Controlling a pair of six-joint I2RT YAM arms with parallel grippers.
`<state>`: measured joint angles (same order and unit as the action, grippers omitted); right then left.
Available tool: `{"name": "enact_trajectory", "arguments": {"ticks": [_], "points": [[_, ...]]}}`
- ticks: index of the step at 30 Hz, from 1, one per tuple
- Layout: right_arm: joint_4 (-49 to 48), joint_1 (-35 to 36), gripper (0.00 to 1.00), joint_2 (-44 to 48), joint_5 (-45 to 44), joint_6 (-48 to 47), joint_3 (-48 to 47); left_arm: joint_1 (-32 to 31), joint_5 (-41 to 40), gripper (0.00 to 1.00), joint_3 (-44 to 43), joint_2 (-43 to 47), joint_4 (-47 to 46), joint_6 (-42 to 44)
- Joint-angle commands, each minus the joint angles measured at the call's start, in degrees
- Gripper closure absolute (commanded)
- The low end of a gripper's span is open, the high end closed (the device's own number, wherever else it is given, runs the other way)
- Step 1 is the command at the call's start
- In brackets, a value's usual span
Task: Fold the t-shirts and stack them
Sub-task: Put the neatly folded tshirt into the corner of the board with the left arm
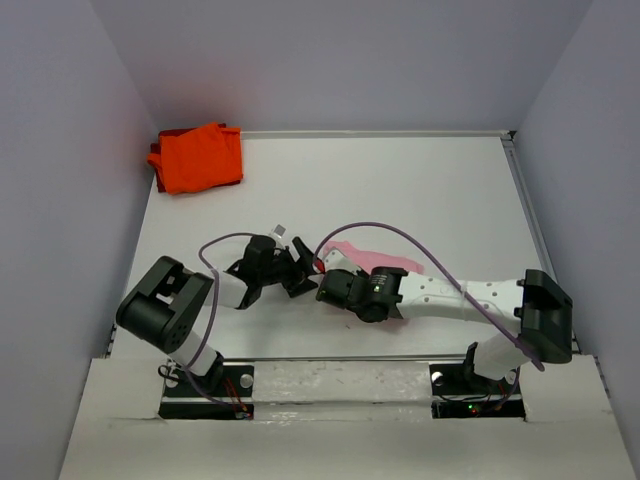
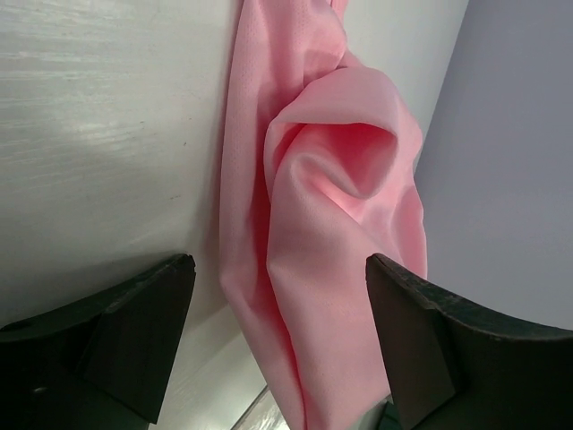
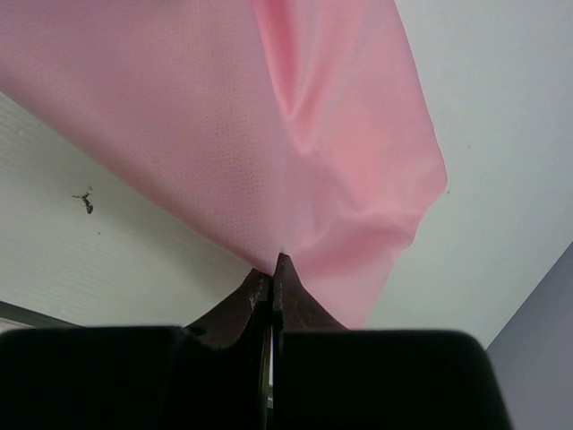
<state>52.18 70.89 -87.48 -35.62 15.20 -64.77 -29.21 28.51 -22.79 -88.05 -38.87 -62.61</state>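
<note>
My left gripper pinches the pink t-shirt's rumpled side edge next, layers together, which leaves the pink t-shirt's body free to stack on the orange one.
The light pink t-shirt [image 1: 378, 259] lies bunched near the table's middle, mostly hidden under my right arm. My right gripper [image 1: 328, 264] is shut on its edge; in the right wrist view the closed jaws [image 3: 274, 260] pinch the pink cloth [image 3: 269, 116], which hangs lifted off the table. My left gripper [image 1: 299, 272] is open just left of it. In the left wrist view a rumpled fold of the pink shirt [image 2: 331, 179] runs between the spread fingers [image 2: 279, 264], not gripped. The bright orange t-shirt [image 1: 197, 157] lies folded in the far left corner.
Grey walls enclose the white table [image 1: 400, 190] on three sides. A raised rail [image 1: 527, 205] runs along the right edge. Purple cables [image 1: 400, 235] arc over both arms. A small dark mark [image 3: 85, 203] is on the tabletop.
</note>
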Motion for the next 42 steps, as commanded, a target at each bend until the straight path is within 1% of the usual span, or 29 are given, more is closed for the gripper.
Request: {"name": "enact_trajectory", "arguments": {"ticks": [1,7,15,25,31,32,34,35,36,37,38,40,42], "points": [[-0.07,-0.23,1.00,3.37,-1.83,0.18,-0.88,-0.50,0.05,0.09,-1.30,-2.91,-4.27,-1.11],[0.11,-0.23,1.00,3.46,-2.26,0.36,-0.53,-2.16,1.37,0.09,-1.38,-6.87,-9.55,-4.01],[0.20,-0.23,1.00,3.55,-1.65,0.62,-0.53,-3.66,1.19,0.09,-2.44,-12.14,-13.33,-5.77],[0.38,-0.23,1.00,3.99,-1.30,1.41,0.35,-4.80,1.28,0.09,-6.22,-17.85,-16.41,-6.56],[0.55,-0.23,1.00,4.25,-0.95,1.59,0.79,-5.24,1.54,0.17,-8.24,-21.10,-18.25,-7.00],[0.55,-0.23,1.00,4.34,-0.95,1.67,0.79,-5.33,1.63,0.25,-8.41,-22.15,-19.04,-7.09],[0.73,-0.23,1.00,4.69,-0.69,2.02,1.05,-5.50,1.90,0.35,-8.50,-23.56,-21.06,-7.96],[0.73,-0.23,1.00,4.78,-0.68,2.03,1.14,-5.59,1.98,0.49,-8.50,-24.01,-21.85,-8.23],[0.64,-0.23,1.00,4.95,-0.60,2.37,1.23,-5.68,2.07,0.55,-8.76,-24.44,-22.29,-8.32],[0.64,-0.23,1.00,5.13,-0.60,2.38,1.40,-5.68,2.25,0.64,-8.85,-24.88,-22.91,-8.41],[0.73,-0.23,1.00,5.30,-0.51,2.81,1.75,-5.77,2.34,0.80,-9.03,-25.76,-23.26,-8.49],[1.08,-0.23,1.00,5.48,-0.51,3.60,1.76,-5.77,2.34,1.00,-9.21,-26.47,-24.14,-8.67],[1.86,-0.23,1.00,5.66,-0.77,5.01,1.49,-5.68,2.25,1.00,-9.38,-27.26,-24.67,-8.50]]}}
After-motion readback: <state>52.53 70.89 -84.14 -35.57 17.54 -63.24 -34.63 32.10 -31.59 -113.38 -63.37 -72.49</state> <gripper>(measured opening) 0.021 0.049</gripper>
